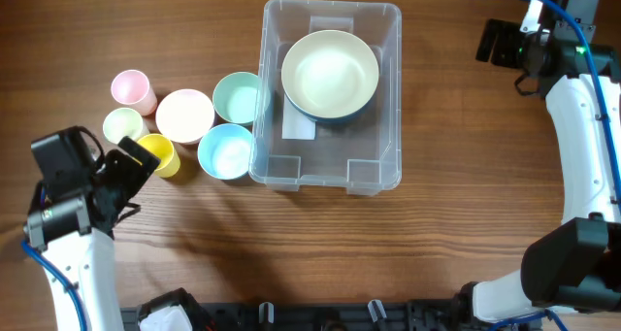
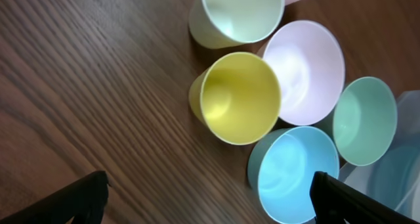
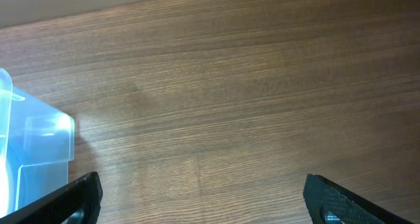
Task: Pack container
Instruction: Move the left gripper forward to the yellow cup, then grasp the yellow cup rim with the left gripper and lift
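Observation:
The robot's left gripper will next pinch the yellow cup's rim on the side facing the bare wood, so the cup's base stays free to stand in the container (image 1: 391, 98).
The clear container (image 1: 391, 98) stands at the table's centre and holds a large cream bowl (image 1: 330, 76) over a white label. Its corner shows in the right wrist view (image 3: 33, 145) and at the edge of the left wrist view (image 2: 408, 178). Left of it cluster a yellow cup (image 1: 160, 156) (image 2: 240, 97), a blue bowl (image 1: 226, 151) (image 2: 296, 175), a mint bowl (image 1: 239, 98) (image 2: 364, 121), a pale pink bowl (image 1: 184, 115) (image 2: 305, 63), a pale green cup (image 1: 123, 125) (image 2: 241, 14) and a pink cup (image 1: 132, 90). My left gripper (image 1: 136, 166) (image 2: 210, 191) hovers open just short of the yellow cup. My right gripper (image 1: 488, 42) (image 3: 200, 188) is open over bare wood right of the container.
The wooden table (image 1: 437, 234) stretches bare in front of and to the right of the container. The cups and bowls stand close together, some touching. The right arm's white link (image 1: 582, 147) runs along the right edge.

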